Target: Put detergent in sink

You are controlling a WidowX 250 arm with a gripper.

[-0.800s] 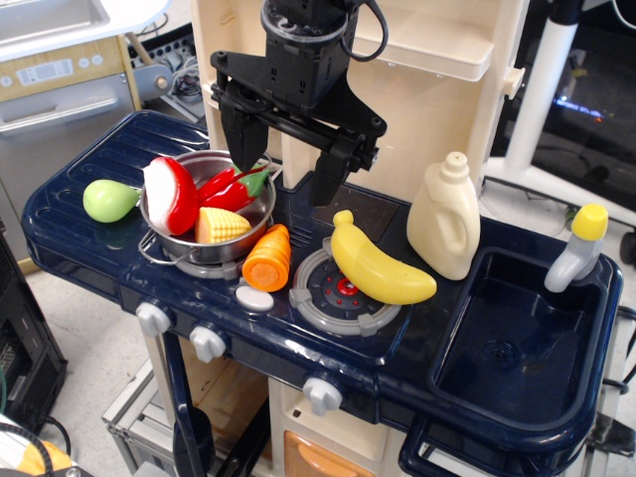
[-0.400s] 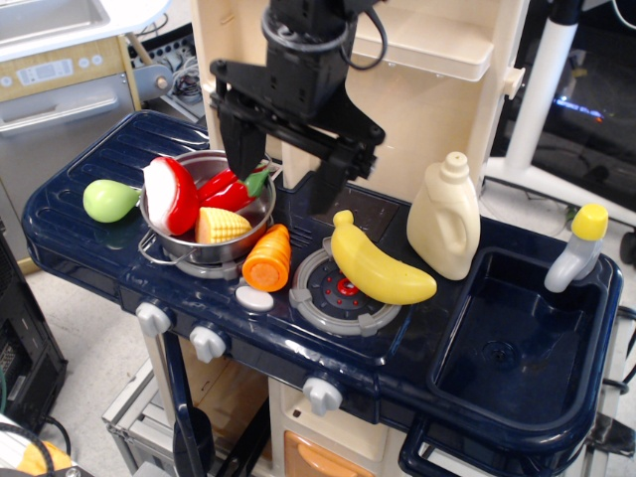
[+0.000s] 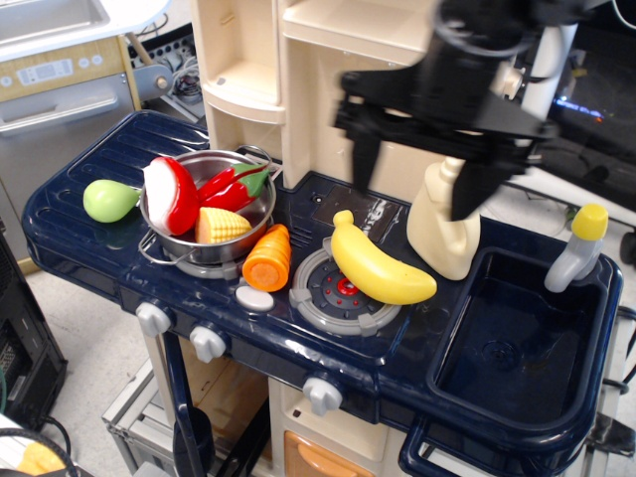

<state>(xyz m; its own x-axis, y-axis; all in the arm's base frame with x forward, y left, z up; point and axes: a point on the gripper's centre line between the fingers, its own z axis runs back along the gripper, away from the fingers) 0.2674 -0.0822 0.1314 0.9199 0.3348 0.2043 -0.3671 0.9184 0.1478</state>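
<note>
The detergent has to go in the sink, so I should next grab the cream-white jug by its upper part.
The cream-white detergent jug stands upright on the dark navy counter, just left of the sink. The sink is a deep navy basin at the right and holds nothing. My black gripper is motion-blurred and hangs over the jug's top. It is open. One finger is to the jug's left and the other finger is in front of its neck. The jug's cap is mostly hidden behind the gripper. I cannot tell whether a finger touches the jug.
A yellow banana lies across the grey burner, left of the jug. A carrot, a metal pot of toy food and a green pear sit further left. The grey faucet with a yellow top stands behind the sink. Cream shelving rises at the back.
My gripper has swung quickly to the right, from above the pot to above the detergent jug. It stays open. Nothing on the counter has moved.
</note>
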